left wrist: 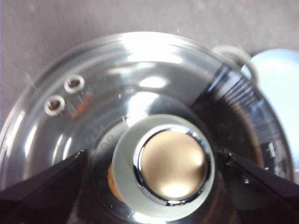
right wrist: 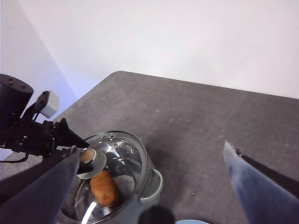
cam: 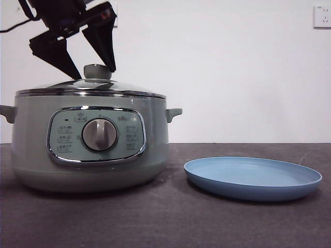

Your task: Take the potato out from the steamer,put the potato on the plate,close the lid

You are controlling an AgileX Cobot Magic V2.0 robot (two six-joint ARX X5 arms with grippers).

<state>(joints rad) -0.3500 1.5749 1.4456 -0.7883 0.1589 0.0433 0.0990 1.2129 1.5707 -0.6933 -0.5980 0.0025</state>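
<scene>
The glass lid spans the whole pot and is far wider than my open fingers. My left gripper should grab the lid by its narrow round knob [cam: 98, 72] [left wrist: 167, 166] next.
The pale green steamer [cam: 88, 150] stands at the left with its glass lid [cam: 62, 85] on. My left gripper [cam: 95, 74] hangs open just above the lid, one jaw on each side of the round knob [left wrist: 170, 165] without touching it. The potato [right wrist: 103, 188] lies inside the pot and shows through the glass; in the left wrist view only an orange sliver of the potato [left wrist: 112, 181] appears beside the knob. To the right of the pot, the light-blue plate [cam: 253, 176] sits bare on the table. My right gripper [right wrist: 152, 148] is open, high above the table, holding nothing.
The dark grey table [cam: 165, 222] ends at a white wall [cam: 232, 67] behind. A wall socket [cam: 321, 16] is at the upper right. The pot's small side handle [cam: 174, 113] points toward the plate.
</scene>
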